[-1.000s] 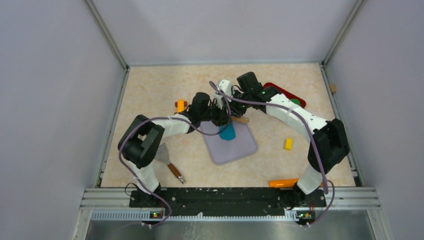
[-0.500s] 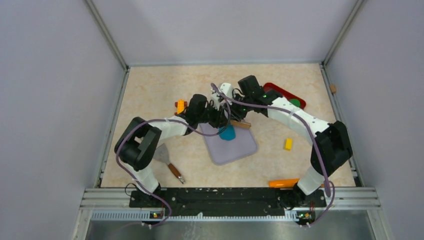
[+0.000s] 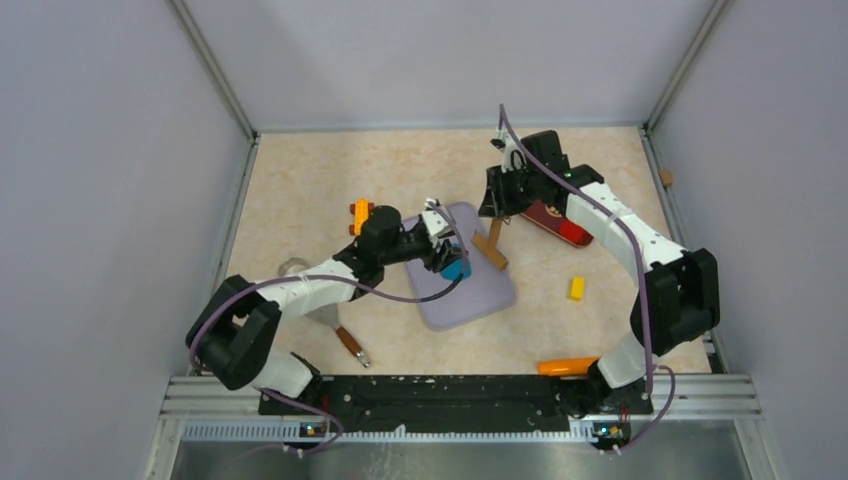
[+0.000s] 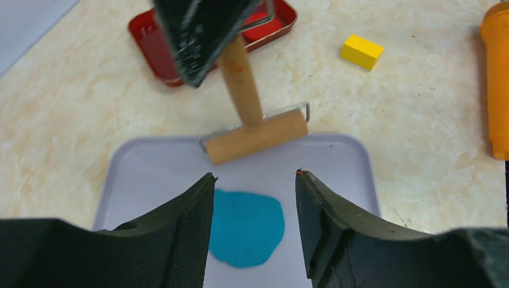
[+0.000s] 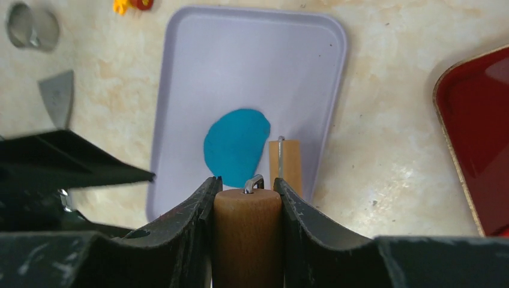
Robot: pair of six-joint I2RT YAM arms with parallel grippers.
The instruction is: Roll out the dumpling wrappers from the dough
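My left gripper should move about 8 cm to the right and about 5 cm outward before closing on the roller's body, since the open fingers stop short of the roller's wooden body.
The dough [image 3: 456, 268] [image 4: 249, 228] [image 5: 235, 144] is a flattened teal-blue patch on the lavender mat [image 3: 470, 295] [image 4: 150, 174] [image 5: 240, 60]. My left gripper [image 3: 445, 250] [image 4: 254, 175] hangs open just above the patch, with nothing between its fingers. My right gripper [image 3: 497, 205] [image 5: 246, 183] is shut on the handle of the wooden roller [image 3: 490, 245] [image 4: 255, 135] [image 5: 247, 234]. The roller stands tilted, its drum at the mat's far right edge, beside the dough and apart from it. No dumpling wrappers are in view.
A red tray [image 3: 560, 222] [image 4: 150, 42] [image 5: 480, 138] lies at the back right. A yellow block [image 3: 576, 288] [image 4: 362, 51] and an orange stick [image 3: 566, 366] lie to the right. At the left are an orange block [image 3: 360, 211], a metal ring [image 3: 292, 267] and a scraper [image 5: 57, 96].
My left gripper has opened and risen, off the roller. The right arm has swung right and back, lifting the roller's handle so it stands tilted.
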